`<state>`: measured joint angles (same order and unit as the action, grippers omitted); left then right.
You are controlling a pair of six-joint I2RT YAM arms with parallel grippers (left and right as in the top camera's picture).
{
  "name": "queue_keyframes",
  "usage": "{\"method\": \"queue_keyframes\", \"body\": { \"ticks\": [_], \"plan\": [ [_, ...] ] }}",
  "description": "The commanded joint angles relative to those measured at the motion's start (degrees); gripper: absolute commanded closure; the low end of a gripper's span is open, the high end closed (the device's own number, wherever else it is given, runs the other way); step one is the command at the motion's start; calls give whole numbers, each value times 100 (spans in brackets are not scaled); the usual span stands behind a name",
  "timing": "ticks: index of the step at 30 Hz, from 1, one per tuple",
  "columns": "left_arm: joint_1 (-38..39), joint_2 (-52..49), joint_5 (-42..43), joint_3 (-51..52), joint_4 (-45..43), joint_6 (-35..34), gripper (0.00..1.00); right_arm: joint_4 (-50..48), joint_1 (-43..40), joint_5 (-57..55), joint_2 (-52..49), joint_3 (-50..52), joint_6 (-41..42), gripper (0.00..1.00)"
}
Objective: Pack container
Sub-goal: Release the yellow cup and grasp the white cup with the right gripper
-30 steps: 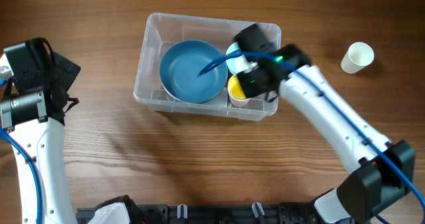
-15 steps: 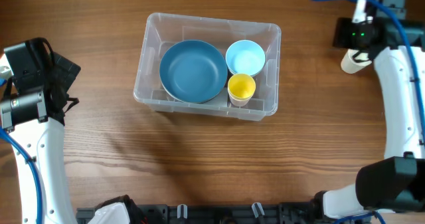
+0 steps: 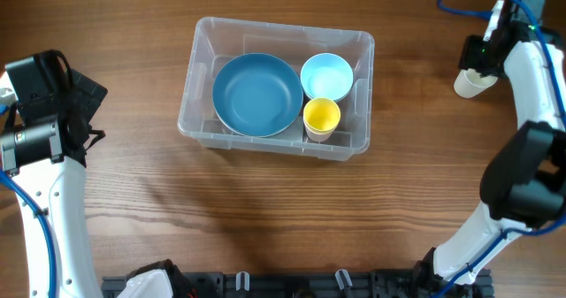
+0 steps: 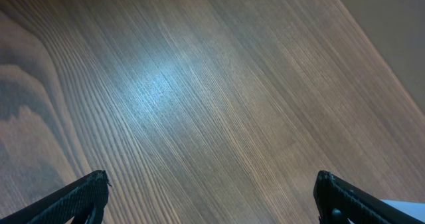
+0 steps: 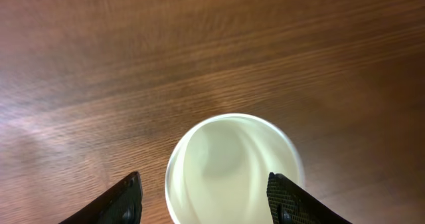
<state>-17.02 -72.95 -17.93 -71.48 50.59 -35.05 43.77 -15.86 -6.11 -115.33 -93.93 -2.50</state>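
My right gripper first lowers, then closes on the white cup's left side, which is between my fingers while they are still above the cup's rim.
The clear plastic container [image 3: 199, 68] stands at the table's top centre. It holds a large blue bowl [image 3: 256, 95], a light blue bowl [image 3: 326, 74] and a yellow cup [image 3: 321, 117]. A white cup [image 3: 473, 82] stands on the table at the far right. My right gripper [image 3: 482, 55] is open right above the white cup [image 5: 232, 171], one finger on each side of its rim, not touching. My left gripper [image 4: 212, 201] is open and empty over bare wood at the far left.
The left arm [image 3: 40, 112] stands at the table's left edge. The right arm [image 3: 531, 156] runs along the right edge. A black rail [image 3: 283, 285] lies along the front edge.
My right gripper has left the container, swung to the far right and come down over the white cup. The left arm has not moved.
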Motion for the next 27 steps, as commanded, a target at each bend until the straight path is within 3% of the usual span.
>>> {"method": "queue_keyframes", "body": {
  "ticks": [1, 3, 6, 9, 17, 22, 23, 27],
  "plan": [
    [-37, 9, 11, -63, -13, 7, 0, -31, 24, 192, -341, -98, -162, 40],
    [-37, 9, 11, -63, -13, 7, 0, -44, 24, 280, -415, -81, -155, 51],
    [-37, 9, 13, -63, -13, 7, 0, -61, 24, 323, -422, -42, -2, 79],
    [-37, 9, 13, -63, -13, 7, 0, -17, 24, 358, -422, -42, 160, 93],
    [-37, 9, 11, -63, -13, 7, 0, 249, 42, 568, -208, -81, 341, 96],
    [-37, 9, 11, -63, -13, 7, 0, 313, 387, 623, 1172, -81, 376, 96],
    [-37, 9, 11, -63, -13, 7, 0, 673, 835, 623, 2074, -81, 374, 96],
    [-37, 9, 13, -63, -13, 7, 0, 1235, 1766, 621, 3014, -81, 339, 96]
  ]
}}
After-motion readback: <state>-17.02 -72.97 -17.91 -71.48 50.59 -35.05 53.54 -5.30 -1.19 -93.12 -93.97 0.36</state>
